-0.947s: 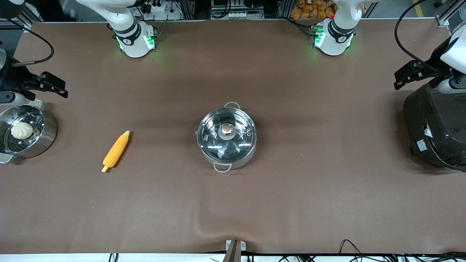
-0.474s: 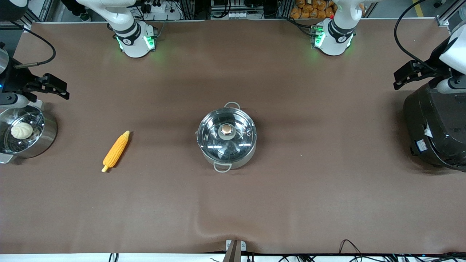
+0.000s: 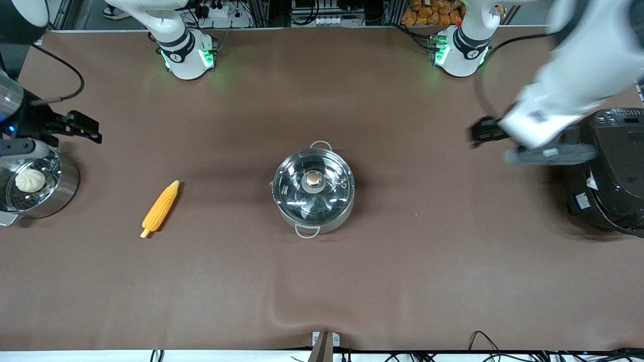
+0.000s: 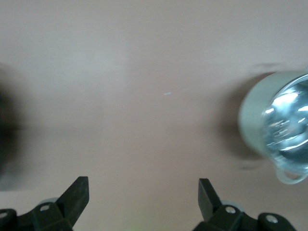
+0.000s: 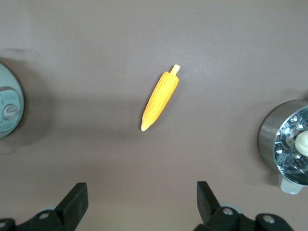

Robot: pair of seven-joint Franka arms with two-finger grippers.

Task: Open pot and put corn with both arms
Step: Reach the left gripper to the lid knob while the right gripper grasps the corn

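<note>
My left gripper will next grab the glass lid by its copper knob (image 3: 313, 178) to open the pot for the corn (image 3: 161, 207).
The steel pot (image 3: 314, 201) stands mid-table with its glass lid (image 3: 332, 188) on and the copper knob (image 3: 313, 178) up. It also shows in the left wrist view (image 4: 276, 120) and in the right wrist view (image 5: 6, 107). The corn (image 3: 161, 207) lies flat on the table toward the right arm's end; the right wrist view shows it too (image 5: 161, 98). My right gripper (image 3: 86, 127) (image 5: 142, 190) is open and empty, above the table beside the small pot. My left gripper (image 3: 480, 133) (image 4: 143, 186) is open and empty, over bare table between the rice cooker and the pot.
A smaller steel pot (image 3: 65, 186) with a white bun (image 3: 30, 179) stands at the right arm's end. A big black rice cooker (image 3: 609, 176) stands at the left arm's end. The brown cloth bulges at the table edge nearest the front camera.
My left arm has swung from over the rice cooker toward the pot. My right gripper has shifted slightly toward the corn. Pot and corn have not moved.
</note>
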